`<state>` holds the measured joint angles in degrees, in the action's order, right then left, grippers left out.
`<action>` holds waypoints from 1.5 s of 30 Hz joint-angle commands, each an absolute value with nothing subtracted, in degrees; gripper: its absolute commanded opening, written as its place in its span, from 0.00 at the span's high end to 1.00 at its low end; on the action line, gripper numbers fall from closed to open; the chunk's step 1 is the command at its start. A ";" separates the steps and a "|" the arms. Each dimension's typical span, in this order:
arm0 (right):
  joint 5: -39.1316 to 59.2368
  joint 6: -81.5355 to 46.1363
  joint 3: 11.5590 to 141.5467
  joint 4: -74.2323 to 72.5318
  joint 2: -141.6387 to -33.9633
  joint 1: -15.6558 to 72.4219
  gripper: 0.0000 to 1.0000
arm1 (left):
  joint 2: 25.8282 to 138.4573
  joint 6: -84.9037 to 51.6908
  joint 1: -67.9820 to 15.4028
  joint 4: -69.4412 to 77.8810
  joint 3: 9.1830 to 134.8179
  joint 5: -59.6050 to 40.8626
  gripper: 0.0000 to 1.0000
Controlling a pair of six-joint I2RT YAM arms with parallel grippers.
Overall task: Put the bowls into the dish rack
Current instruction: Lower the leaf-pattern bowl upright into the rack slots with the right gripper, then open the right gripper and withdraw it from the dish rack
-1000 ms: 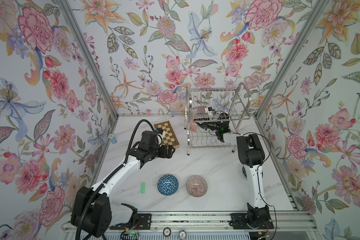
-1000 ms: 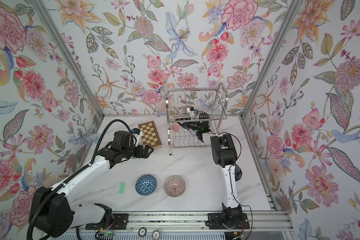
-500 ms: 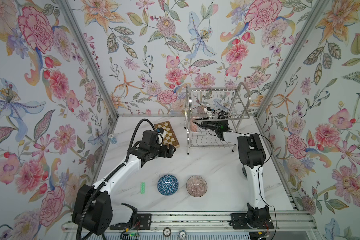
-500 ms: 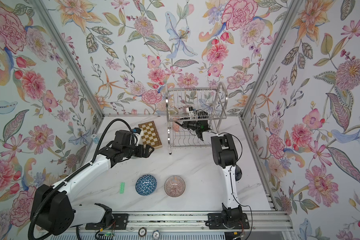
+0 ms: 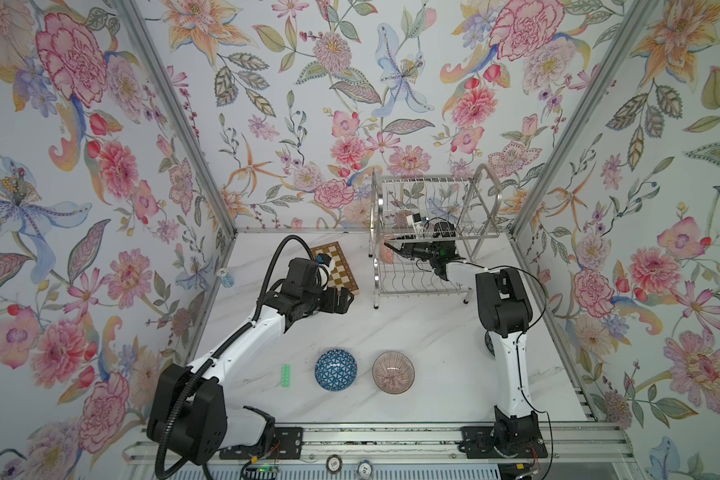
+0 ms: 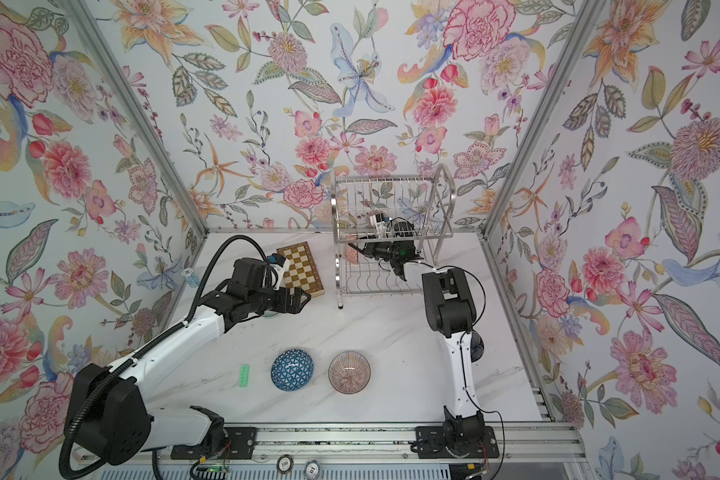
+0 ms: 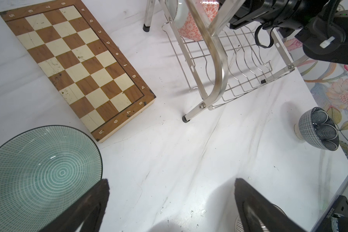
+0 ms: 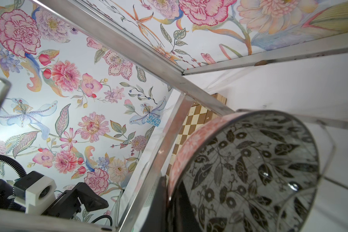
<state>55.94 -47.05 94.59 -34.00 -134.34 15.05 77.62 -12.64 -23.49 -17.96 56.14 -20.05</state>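
The floral bowl's lower rim (image 5: 387, 261) touches the bent wire of the rack's lower level (image 5: 387, 276), so the robot's right gripper needs to let go of the bowl.
The steel dish rack (image 5: 427, 195) (image 6: 381, 187) stands at the back right of the table. My right gripper (image 5: 391, 248) (image 8: 169, 202) reaches into its lower tier and is shut on the rim of a bowl (image 8: 249, 166) with a black-and-white floral inside and a red-latticed outside (image 7: 191, 30). That bowl stands on edge at the rack's left end. My left gripper (image 5: 346, 300) (image 7: 171, 180) hangs open over bare table, with a mint green bowl (image 7: 38, 170) beside one finger. A blue triangle-patterned bowl (image 5: 336, 370) and a pinkish lined bowl (image 5: 393, 372) sit near the front.
A brown-and-white chessboard (image 5: 337, 268) (image 7: 76, 66) lies left of the rack. A small green block (image 5: 285, 375) lies left of the blue bowl. A black-and-white striped bowl (image 7: 317, 128) sits beside the right arm's base, near the table's right edge.
My right gripper has kept hold of the floral bowl, almost still, inside the rack's lower tier. The left arm has hardly moved.
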 commanded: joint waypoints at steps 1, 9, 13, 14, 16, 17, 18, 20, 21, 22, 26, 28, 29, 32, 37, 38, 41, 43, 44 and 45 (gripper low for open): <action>53.52 -45.12 93.47 -29.97 -132.16 15.39 0.90 | 78.22 -11.29 -24.37 -18.94 57.88 -18.90 0.01; 52.71 -49.22 91.92 -35.10 -130.66 15.58 0.76 | 77.40 -11.17 -24.43 -19.41 57.22 -18.02 0.01; 52.04 -52.06 90.48 -38.94 -129.81 15.69 0.69 | 76.51 -11.37 -24.52 -19.47 56.87 -17.08 0.01; 51.81 -52.92 90.07 -40.11 -129.63 15.58 0.68 | 76.39 -11.35 -24.57 -19.68 56.86 -16.72 0.01; 51.33 -54.65 89.06 -42.45 -129.13 15.56 0.65 | 76.29 -11.53 -24.53 -20.33 57.12 -16.03 0.01; 50.87 -55.37 88.43 -43.73 -128.75 15.62 0.63 | 76.21 -11.56 -24.53 -20.67 57.28 -15.80 0.01; 50.37 -56.12 87.58 -45.14 -128.32 15.59 0.62 | 76.13 -11.56 -24.52 -20.91 57.38 -15.36 0.01; 49.44 -57.37 86.15 -47.18 -127.52 15.54 0.59 | 75.94 -11.84 -24.52 -21.40 57.63 -14.10 0.01; 48.80 -57.93 85.24 -48.19 -127.15 15.45 0.58 | 75.88 -11.95 -24.52 -21.72 57.82 -13.22 0.01; 48.00 -58.62 84.27 -49.14 -126.71 15.34 0.57 | 75.85 -11.94 -24.58 -22.04 57.91 -12.54 0.01; 45.57 -61.06 80.09 -53.98 -125.01 14.79 0.53 | 75.42 -11.80 -24.46 -23.03 58.27 -9.25 0.01; 44.43 -62.14 77.87 -56.21 -124.11 14.62 0.51 | 75.03 -11.53 -24.61 -23.05 58.27 -8.09 0.01; 43.86 -62.48 76.91 -57.16 -123.67 14.58 0.51 | 74.98 -11.37 -24.57 -22.95 58.19 -7.73 0.01; 41.54 -63.07 73.28 -59.70 -122.09 14.41 0.50 | 74.71 -10.74 -24.59 -22.47 57.88 -6.47 0.01; 38.62 -63.62 66.63 -63.57 -119.18 14.33 0.49 | 74.76 -10.27 -24.48 -20.71 56.41 -4.86 0.01; 38.14 -63.71 65.27 -64.36 -118.51 14.34 0.49 | 74.79 -10.26 -24.52 -20.41 56.13 -4.75 0.01; 36.73 -63.41 61.04 -66.07 -116.24 14.49 0.49 | 75.11 -10.32 -24.49 -19.78 55.55 -5.04 0.01; 35.65 -62.47 57.95 -66.35 -114.17 14.83 0.49 | 75.20 -10.57 -24.51 -19.18 55.22 -5.23 0.01; 35.34 -61.90 56.97 -66.14 -113.43 14.97 0.49 | 75.23 -10.69 -24.52 -18.93 55.12 -5.35 0.01; 34.91 -61.19 55.90 -65.72 -112.61 15.27 0.49 | 75.32 -10.71 -24.53 -18.86 55.02 -5.50 0.01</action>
